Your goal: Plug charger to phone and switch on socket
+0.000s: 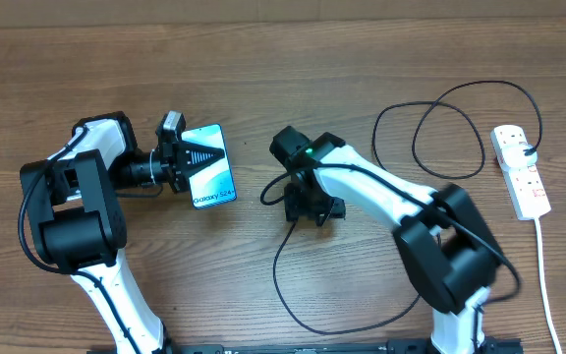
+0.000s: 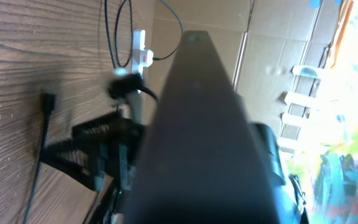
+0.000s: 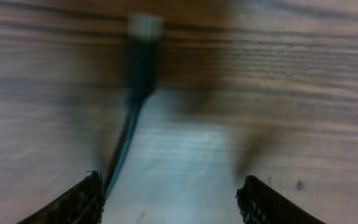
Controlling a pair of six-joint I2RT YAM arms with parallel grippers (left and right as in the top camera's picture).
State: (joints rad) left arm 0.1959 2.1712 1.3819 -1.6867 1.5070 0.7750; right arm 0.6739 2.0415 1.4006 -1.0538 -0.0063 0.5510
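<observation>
The charger has to plug into the phone (image 2: 197, 124), and its metal end must stay free for that. My right gripper should grab the charger's black connector behind its metal end (image 2: 47, 104).
The phone (image 1: 210, 165), its light-blue screen lit, is held at its left end by my left gripper (image 1: 191, 159), which is shut on it. In the left wrist view the phone (image 2: 197, 124) shows edge-on as a dark slab that hides the jaws. The charger cable (image 1: 281, 285) loops across the table; its black connector tip (image 1: 265, 196) lies on the wood under my right gripper (image 1: 308, 205). Seen from the right wrist, the tip (image 3: 145, 28) and cable (image 3: 126, 137) lie beside the left finger (image 3: 73, 202) of my open right gripper (image 3: 169, 199), untouched. The socket (image 1: 521, 169) is far right.
The socket's white cord (image 1: 546, 285) runs down toward the table's front right edge. More black cable loops (image 1: 450, 138) lie between the right arm and the socket. In the left wrist view the connector tip (image 2: 47, 99) and the socket (image 2: 140, 53) show beyond the phone.
</observation>
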